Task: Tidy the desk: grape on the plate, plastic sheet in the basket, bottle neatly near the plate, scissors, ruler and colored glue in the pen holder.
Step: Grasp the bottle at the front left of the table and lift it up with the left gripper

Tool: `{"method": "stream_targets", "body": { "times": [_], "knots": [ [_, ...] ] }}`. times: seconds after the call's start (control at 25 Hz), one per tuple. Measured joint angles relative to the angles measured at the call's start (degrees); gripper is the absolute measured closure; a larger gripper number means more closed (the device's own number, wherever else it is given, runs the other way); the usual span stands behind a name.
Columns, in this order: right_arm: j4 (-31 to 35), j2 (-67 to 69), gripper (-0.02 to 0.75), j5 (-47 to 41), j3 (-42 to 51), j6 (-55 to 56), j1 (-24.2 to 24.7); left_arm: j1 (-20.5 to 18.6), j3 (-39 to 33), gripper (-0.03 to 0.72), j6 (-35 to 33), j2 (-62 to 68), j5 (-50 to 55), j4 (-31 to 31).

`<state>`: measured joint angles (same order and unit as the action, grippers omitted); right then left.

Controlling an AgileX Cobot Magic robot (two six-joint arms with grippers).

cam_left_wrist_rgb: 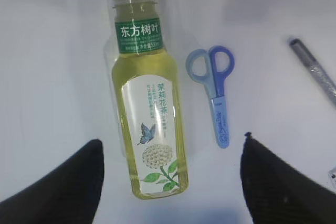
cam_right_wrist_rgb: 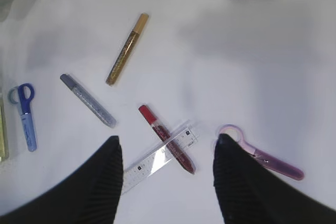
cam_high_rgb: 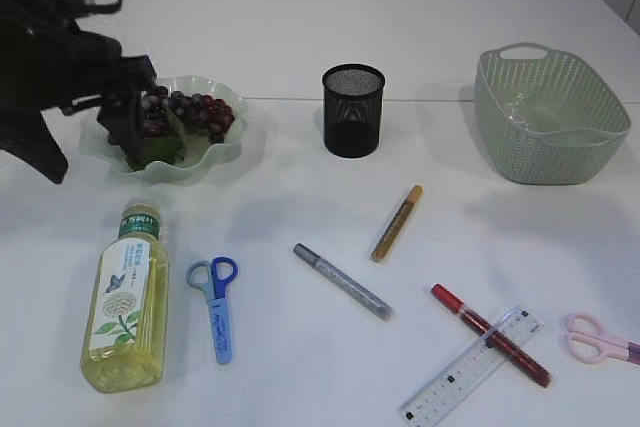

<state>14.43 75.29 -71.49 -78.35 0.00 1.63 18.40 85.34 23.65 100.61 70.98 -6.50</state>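
Observation:
My left gripper grabs the bottle by its upper body, near mid-length next, since tea fills the long bottle down to its base.
Dark grapes lie on the pale green plate. The tea bottle lies on its side, cap toward the plate. My left gripper hangs raised in front of the plate. In the left wrist view it is open and empty above the bottle. Blue scissors lie right of the bottle. My right gripper is open and empty above the ruler and red glue, with pink scissors to the right. The mesh pen holder stands empty-looking.
The green basket stands at the right with something clear inside. Gold glue and silver glue lie mid-table. Red glue crosses the ruler; pink scissors lie at the right edge.

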Motion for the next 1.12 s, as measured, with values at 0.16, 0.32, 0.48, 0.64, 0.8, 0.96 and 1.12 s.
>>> {"method": "stream_targets", "body": {
  "times": [0.16,0.32,0.48,0.64,0.8,0.96,1.12],
  "knots": [
    [0.45,0.00,0.298,0.00,0.00,-0.31,0.00,0.93,0.00,0.098,0.96,4.85,-0.36,1.27],
    [0.45,0.00,0.298,0.00,0.00,-0.44,0.00,0.82,0.00,0.098,1.37,8.84,-0.71,2.33],
    [0.55,0.00,0.299,0.00,0.00,-0.90,0.00,0.60,0.00,0.098,2.13,11.12,-1.13,2.41],
    [0.55,0.00,0.299,0.00,0.00,-1.03,0.00,0.60,0.00,0.098,2.25,13.38,-1.27,2.17],
    [0.55,0.00,0.299,0.00,0.00,-1.03,0.00,0.48,0.00,0.098,2.28,14.56,-1.27,1.90],
    [0.55,0.00,0.299,0.00,0.00,-1.15,0.00,0.22,0.00,0.098,2.28,15.44,-1.30,1.67],
    [0.55,0.00,0.299,0.00,0.00,-1.15,0.00,0.22,0.00,0.098,2.74,16.80,-1.30,-0.21]
  ]
}}
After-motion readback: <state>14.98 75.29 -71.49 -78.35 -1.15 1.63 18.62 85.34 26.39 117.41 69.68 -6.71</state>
